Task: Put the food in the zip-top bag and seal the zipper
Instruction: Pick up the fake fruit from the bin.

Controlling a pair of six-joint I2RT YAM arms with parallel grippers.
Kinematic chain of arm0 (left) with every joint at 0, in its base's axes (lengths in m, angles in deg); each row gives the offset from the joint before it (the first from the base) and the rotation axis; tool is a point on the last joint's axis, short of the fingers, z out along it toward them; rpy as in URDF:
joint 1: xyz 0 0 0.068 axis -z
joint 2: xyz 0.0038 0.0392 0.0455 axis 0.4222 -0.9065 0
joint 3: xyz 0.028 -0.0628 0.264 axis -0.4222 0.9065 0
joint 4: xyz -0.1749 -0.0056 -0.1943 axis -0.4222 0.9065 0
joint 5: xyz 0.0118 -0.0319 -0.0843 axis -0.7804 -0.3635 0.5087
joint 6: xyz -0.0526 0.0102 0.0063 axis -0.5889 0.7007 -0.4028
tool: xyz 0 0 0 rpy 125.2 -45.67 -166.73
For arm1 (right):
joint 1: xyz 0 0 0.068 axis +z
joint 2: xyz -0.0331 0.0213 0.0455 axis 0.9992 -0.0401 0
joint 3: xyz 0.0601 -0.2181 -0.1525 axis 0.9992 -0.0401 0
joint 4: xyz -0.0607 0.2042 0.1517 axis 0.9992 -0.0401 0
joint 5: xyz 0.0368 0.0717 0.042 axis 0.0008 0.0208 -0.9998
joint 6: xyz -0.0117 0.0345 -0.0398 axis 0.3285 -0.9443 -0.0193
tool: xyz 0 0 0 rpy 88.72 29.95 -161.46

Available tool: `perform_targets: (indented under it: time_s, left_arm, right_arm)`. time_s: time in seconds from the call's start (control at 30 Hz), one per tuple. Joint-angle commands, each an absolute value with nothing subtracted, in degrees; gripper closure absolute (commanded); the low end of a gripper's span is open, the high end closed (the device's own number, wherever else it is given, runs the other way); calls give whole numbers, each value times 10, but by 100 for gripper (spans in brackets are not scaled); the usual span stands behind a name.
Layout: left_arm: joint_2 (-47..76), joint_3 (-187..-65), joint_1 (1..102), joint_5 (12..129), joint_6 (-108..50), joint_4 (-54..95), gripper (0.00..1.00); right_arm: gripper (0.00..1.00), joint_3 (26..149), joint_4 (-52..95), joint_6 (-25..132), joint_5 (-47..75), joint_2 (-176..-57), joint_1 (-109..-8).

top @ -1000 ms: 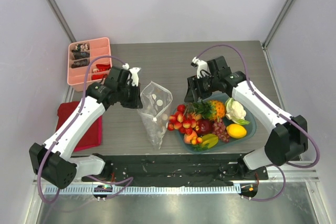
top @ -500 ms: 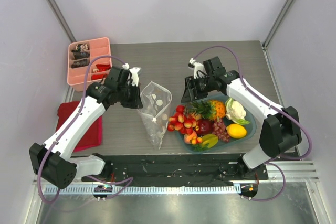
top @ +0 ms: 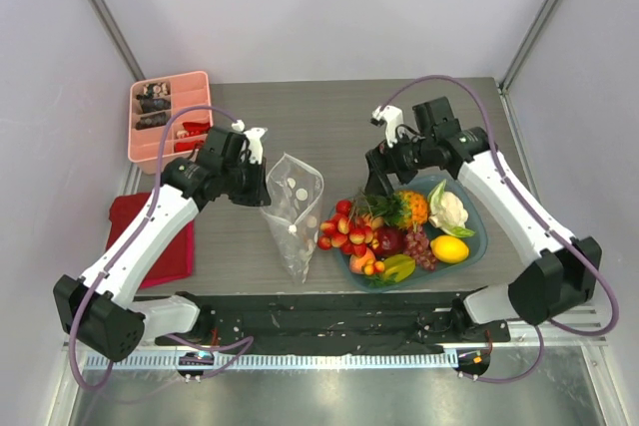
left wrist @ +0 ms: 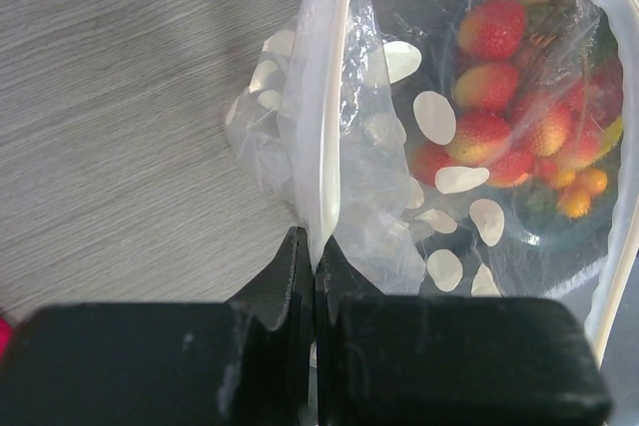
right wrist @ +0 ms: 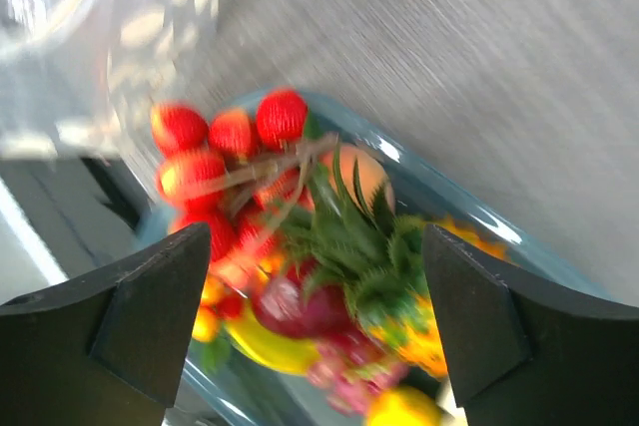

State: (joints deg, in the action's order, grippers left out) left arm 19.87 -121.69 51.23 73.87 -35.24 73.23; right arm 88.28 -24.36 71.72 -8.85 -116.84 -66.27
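Note:
I will pick up the pineapple by its green top (top: 386, 208) with my right gripper next, so its orange body stays free to go into the zip-top bag (top: 296, 214) first.
The zip-top bag (top: 296, 214), clear with white dots, stands open on the table, its mouth up. My left gripper (top: 262, 190) is shut on the bag's left mouth edge; in the left wrist view the whitish zipper strip (left wrist: 329, 117) runs out of the closed fingertips (left wrist: 314, 246). The food lies on the teal plate (top: 476, 242): red berries (top: 349, 228), a pineapple (top: 407, 209), a cauliflower (top: 448, 210), a lemon (top: 450, 248), grapes (top: 420, 246). My right gripper (top: 384, 185) is open and empty above the plate's left end; its wrist view shows the pineapple's green top (right wrist: 364, 236) between the fingers.
A pink compartment tray (top: 168, 113) stands at the back left. A red cloth (top: 152, 238) lies at the left under my left arm. Grey walls close in the table on three sides.
My right gripper has risen a little and opened wider over the plate's left end. My left gripper and the bag have held still.

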Motion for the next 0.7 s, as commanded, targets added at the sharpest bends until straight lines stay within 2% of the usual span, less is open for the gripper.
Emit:
perform_targets:
  time_s: [0.0, 0.3, 0.67]
  left_arm:
    - [214, -1223, 513, 742, -344, 722, 100]
    - [212, -1223, 513, 747, -343, 716, 100]
    - [211, -1217, 513, 745, -336, 718, 100]
  right_arm:
    - [8, 871, -318, 941, -65, -1111, -660]
    - [4, 786, -274, 1157, -62, -1097, -630]
    - [7, 747, -175, 1173, -23, -1168, -591]
